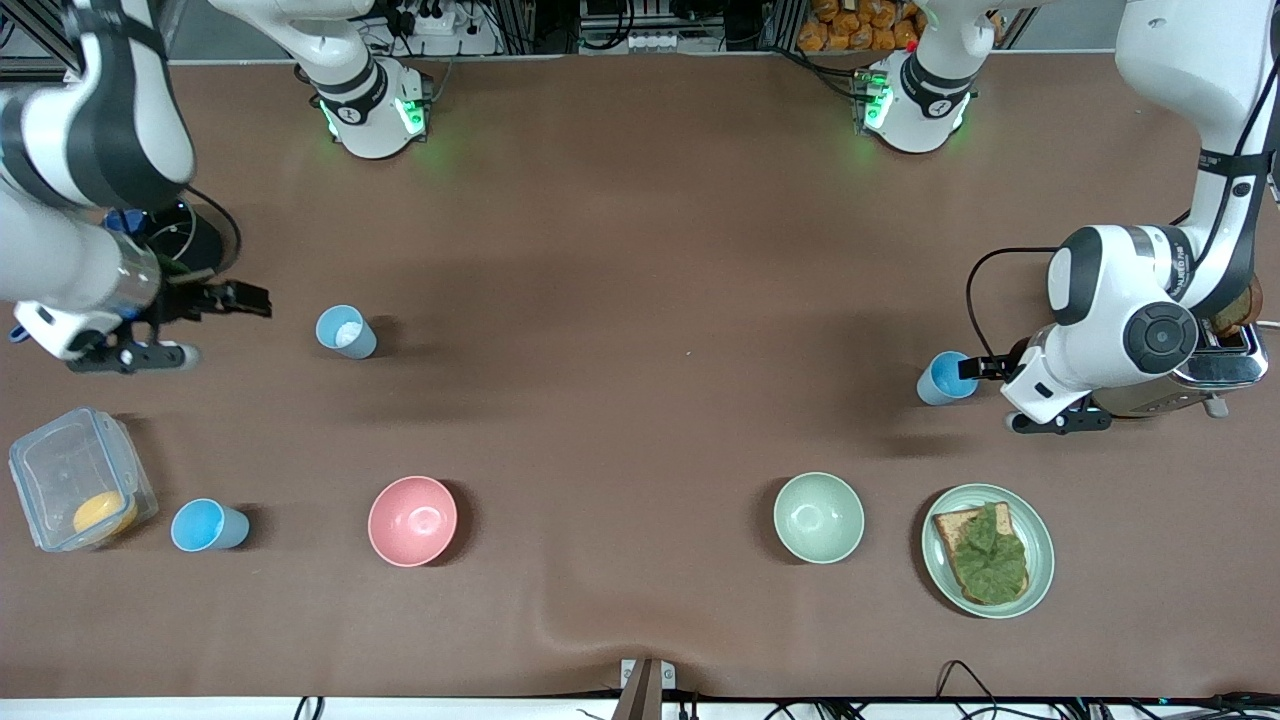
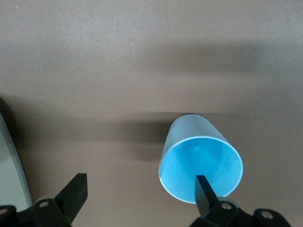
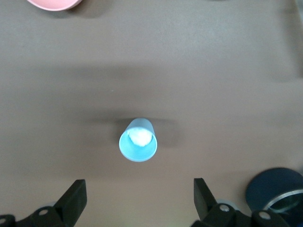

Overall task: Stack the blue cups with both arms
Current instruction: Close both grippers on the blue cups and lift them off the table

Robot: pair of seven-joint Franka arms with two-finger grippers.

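Note:
I will grab the cup with the whitish patch inside by its rim (image 1: 362,326) (image 3: 138,160) with my right gripper next, to stack the blue cups.
Three blue cups stand on the brown table. One with a whitish patch inside (image 1: 346,332) stands toward the right arm's end; my right gripper (image 1: 228,322) is open beside it, apart from it. In the right wrist view this cup (image 3: 138,140) lies ahead of the open right gripper (image 3: 139,186). A second cup (image 1: 945,378) stands toward the left arm's end; my left gripper (image 1: 1000,396) is open beside it. In the left wrist view one fingertip (image 2: 202,187) overlaps this cup's mouth (image 2: 201,161), off-centre of the open left gripper (image 2: 141,182). A third cup (image 1: 208,525) stands nearer the front camera.
A pink bowl (image 1: 412,520) and a pale green bowl (image 1: 818,517) sit nearer the front camera. A plate with leaf-topped toast (image 1: 988,550) lies beside the green bowl. A clear lidded box (image 1: 80,490) stands by the third cup. A toaster (image 1: 1225,365) is under the left arm.

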